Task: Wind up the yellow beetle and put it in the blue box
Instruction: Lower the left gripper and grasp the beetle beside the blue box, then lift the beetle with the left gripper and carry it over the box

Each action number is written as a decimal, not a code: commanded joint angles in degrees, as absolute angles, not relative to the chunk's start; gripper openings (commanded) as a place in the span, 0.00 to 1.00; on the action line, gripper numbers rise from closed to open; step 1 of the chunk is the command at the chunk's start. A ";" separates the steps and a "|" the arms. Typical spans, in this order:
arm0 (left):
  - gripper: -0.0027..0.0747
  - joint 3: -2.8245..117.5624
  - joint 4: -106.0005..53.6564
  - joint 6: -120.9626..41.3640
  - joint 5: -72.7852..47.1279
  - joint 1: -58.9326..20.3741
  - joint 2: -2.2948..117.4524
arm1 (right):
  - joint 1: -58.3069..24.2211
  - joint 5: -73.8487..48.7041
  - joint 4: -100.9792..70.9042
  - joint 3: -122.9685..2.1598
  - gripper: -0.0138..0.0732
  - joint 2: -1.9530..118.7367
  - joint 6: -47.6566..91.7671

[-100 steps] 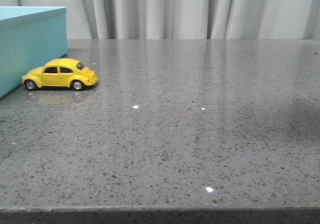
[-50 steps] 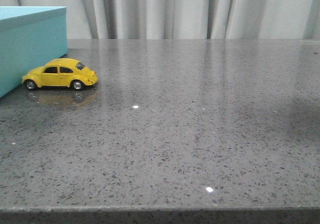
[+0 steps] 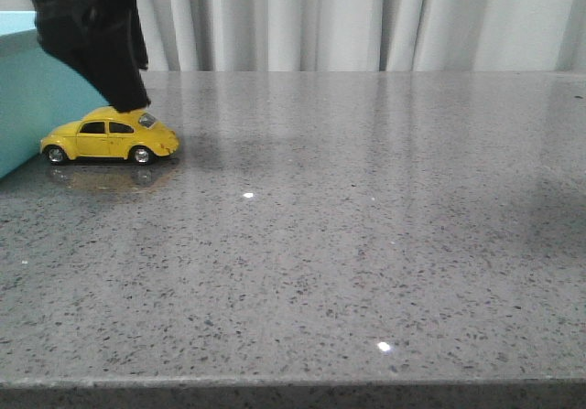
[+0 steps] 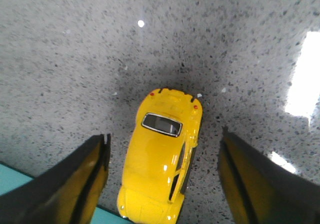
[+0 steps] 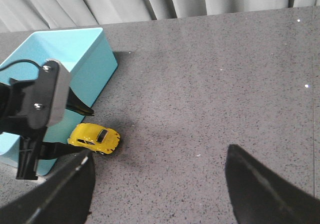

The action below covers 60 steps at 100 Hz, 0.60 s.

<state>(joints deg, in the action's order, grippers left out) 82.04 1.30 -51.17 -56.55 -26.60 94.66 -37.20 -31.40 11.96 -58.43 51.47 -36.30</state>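
My left gripper needs to move lower first and then close on the yellow beetle. My fingers only reach the beetle's roof, above its sides, so they would miss it if I closed now.
The yellow beetle (image 3: 110, 136) stands on its wheels on the grey speckled table, its nose close to the blue box (image 3: 20, 107) at the far left. My left gripper (image 3: 124, 93) hangs just above the car's roof. In the left wrist view the left gripper (image 4: 164, 136) is open, with one finger (image 4: 80, 179) on either side of the beetle (image 4: 162, 159) and a gap to each flank. My right gripper (image 5: 160, 154) is open and holds nothing, high over the table and well away from the beetle (image 5: 94, 138) and the open-topped blue box (image 5: 60, 58).
The left arm (image 5: 35, 103) reaches over the box's near corner. Grey curtains (image 3: 348, 20) hang behind the table's far edge. The table's front edge (image 3: 293, 383) runs along the bottom of the front view.
My left gripper has come down from the top left of the front view to just above the beetle. The beetle and the box have not moved.
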 commanded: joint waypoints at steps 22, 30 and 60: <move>0.62 83.97 2.14 -51.21 -55.30 -25.70 95.63 | -37.33 -26.56 12.74 -59.92 0.78 50.54 -35.75; 0.62 83.97 2.38 -51.21 -56.10 -24.77 96.63 | -37.33 -26.48 12.74 -59.92 0.78 50.54 -35.75; 0.55 83.97 2.38 -50.55 -55.28 -24.14 97.30 | -37.33 -25.80 12.74 -59.92 0.78 50.54 -35.75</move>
<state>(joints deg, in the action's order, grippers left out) 82.16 2.70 -51.17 -57.03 -24.20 99.76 -37.20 -30.55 11.83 -58.43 51.47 -36.30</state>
